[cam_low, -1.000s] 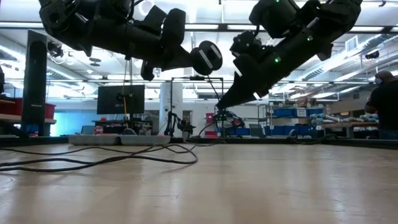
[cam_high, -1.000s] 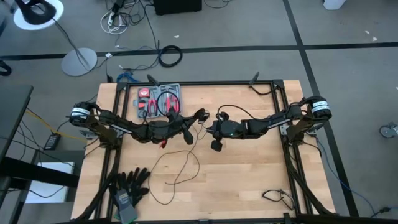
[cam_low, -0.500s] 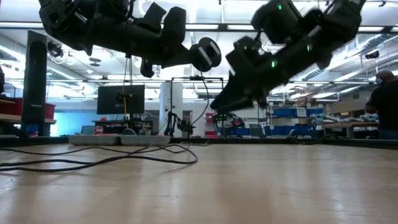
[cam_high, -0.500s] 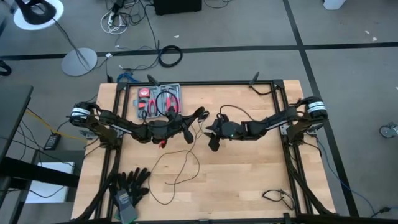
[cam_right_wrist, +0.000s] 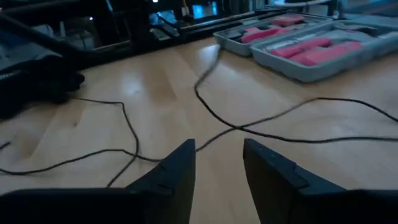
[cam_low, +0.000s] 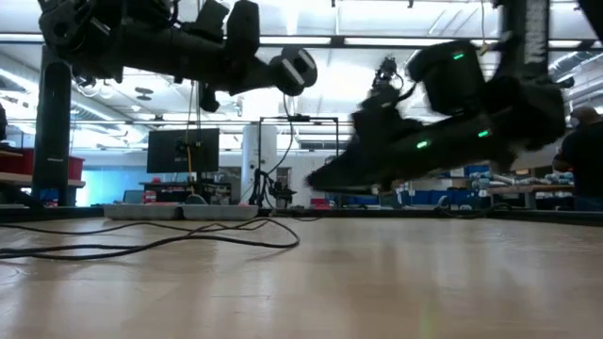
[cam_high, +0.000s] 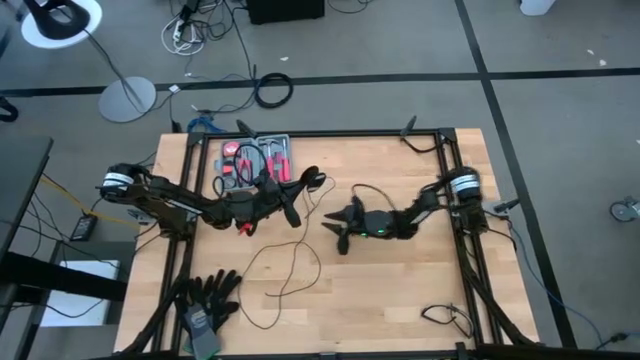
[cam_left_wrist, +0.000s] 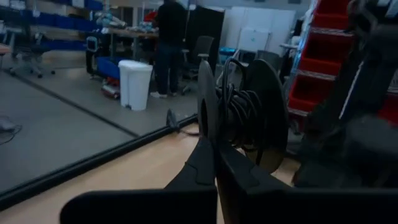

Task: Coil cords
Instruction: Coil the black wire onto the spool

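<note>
The robot's right gripper isn't ready to close on the wire yet. It needs to move toward the spool first, because the strands cross beyond the ends of both fingers.
The cord is a thin black wire. Part of it lies in loose loops on the table (cam_high: pixel 285 265), (cam_low: pixel 188 240), and part is wound on a small round black spool (cam_left_wrist: pixel 242 115), (cam_high: pixel 311 180). My left gripper (cam_high: pixel 295 195) is shut on the spool and carries it above the table's middle (cam_low: pixel 297 68). My right gripper (cam_high: pixel 335 232) stands open low over the table, just right of the loops. Its fingers point toward the table's left edge. In the right wrist view a strand of wire (cam_right_wrist: pixel 236 127) lies on the wood ahead of the open fingers (cam_right_wrist: pixel 217 163), which touch nothing. My left gripper pinches the spool's thin flange at its rim (cam_left_wrist: pixel 205 115) between its two shut fingers. The fingers lie about level and reach toward the table's right. The spool stands on edge, lifted clear of the table, with wire wound between its two discs.
A grey tray of red-handled tools (cam_high: pixel 255 160) sits at the far left of the table. Black gloves (cam_high: pixel 208 295) lie at the near left corner, and a pair of safety glasses (cam_high: pixel 445 318) near the right front. Wire lies on the wood in front of the right gripper.
My right gripper has sunk from mid-height to just above the table and shifted a little toward the table's left edge; its fingers have tipped from pointing steeply down to nearly level. My left gripper has drawn slightly toward the table's left edge with the spool.
</note>
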You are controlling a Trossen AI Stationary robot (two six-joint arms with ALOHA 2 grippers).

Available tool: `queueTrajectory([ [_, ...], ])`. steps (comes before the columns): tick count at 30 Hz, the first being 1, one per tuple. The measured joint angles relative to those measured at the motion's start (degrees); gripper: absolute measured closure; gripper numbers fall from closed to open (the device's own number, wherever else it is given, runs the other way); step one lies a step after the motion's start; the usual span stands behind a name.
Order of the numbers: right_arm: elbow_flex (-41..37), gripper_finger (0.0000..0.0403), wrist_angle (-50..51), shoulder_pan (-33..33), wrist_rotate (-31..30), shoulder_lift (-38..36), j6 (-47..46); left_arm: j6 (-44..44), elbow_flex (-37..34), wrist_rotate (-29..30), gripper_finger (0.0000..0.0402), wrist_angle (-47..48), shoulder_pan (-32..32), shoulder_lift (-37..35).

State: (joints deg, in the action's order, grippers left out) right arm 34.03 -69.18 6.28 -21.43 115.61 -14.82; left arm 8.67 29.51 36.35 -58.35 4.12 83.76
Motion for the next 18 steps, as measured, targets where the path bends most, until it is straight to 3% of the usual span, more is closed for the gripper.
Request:
queueTrajectory([
  [5, 6.2, 0.0269, -3.7, -1.1, 0.2, 6.0, 2.1, -0.9, 0.0, -0.1, 0.0402, 0.2, 0.1, 0.0],
  [10, 8.1, 0.0269, -4.3, -2.7, 1.9, 7.2, 4.0, -0.9, 0.0, -1.2, 0.0402, 0.9, 0.2, 0.0],
  [15, 11.1, 0.0272, -3.5, -3.8, 8.2, 8.2, 3.5, -0.9, 0.1, -1.4, 0.0402, 0.3, 0.2, 0.0],
  [18, 11.5, 0.0276, -2.2, -3.9, 8.0, 8.3, 3.1, -0.9, 0.1, -1.3, 0.0402, 0.2, 0.2, 0.0],
])
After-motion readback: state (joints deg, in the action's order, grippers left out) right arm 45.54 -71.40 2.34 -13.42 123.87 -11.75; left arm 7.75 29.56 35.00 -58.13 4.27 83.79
